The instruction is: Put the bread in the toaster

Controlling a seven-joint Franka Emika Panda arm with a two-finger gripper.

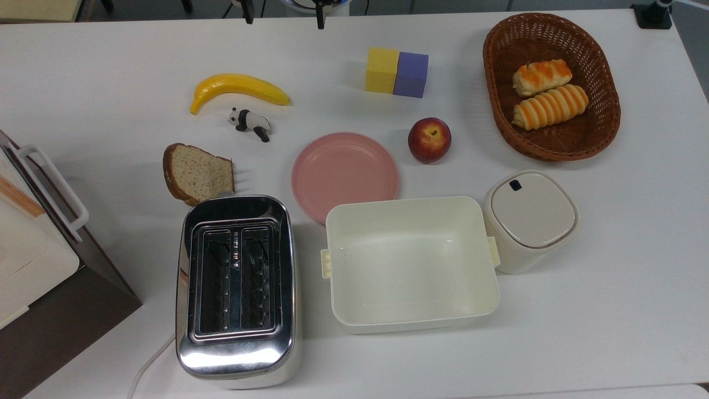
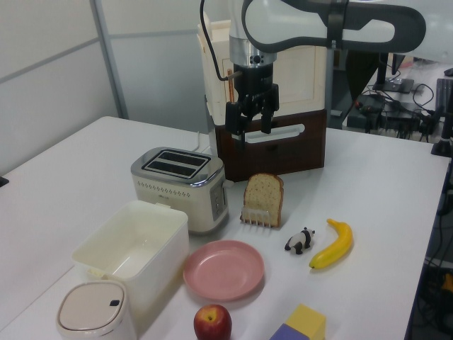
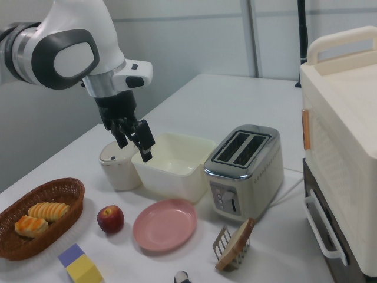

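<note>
I should grab the bread by its top edge [image 2: 265,179] with my gripper next, since the metal wires of the rack close in around the lower part of the bread.
The bread [image 1: 196,174] is a brown slice standing on edge in a small toast rack, just beyond the toaster's far end in the top view. It also shows as the bread [image 2: 263,198] and the bread [image 3: 235,244]. The chrome toaster [image 1: 238,288] has two empty dark slots; it appears again as the toaster [image 2: 180,183] and the toaster [image 3: 244,168]. My gripper [image 2: 250,131] hangs well above the table, over the bread in the left view, open with nothing between its fingers. In the right view the gripper [image 3: 136,144] sits in front of the cream tub.
A cream tub [image 1: 412,323] stands beside the toaster, with a lidded white container [image 1: 532,219] next to it. A pink plate [image 1: 344,174], apple [image 1: 429,139], banana [image 1: 238,88], panda figure [image 1: 250,123], two blocks [image 1: 396,72] and a wicker basket [image 1: 494,102] of rolls lie around. A cream oven-like box [image 1: 33,249] stands at the top view's left.
</note>
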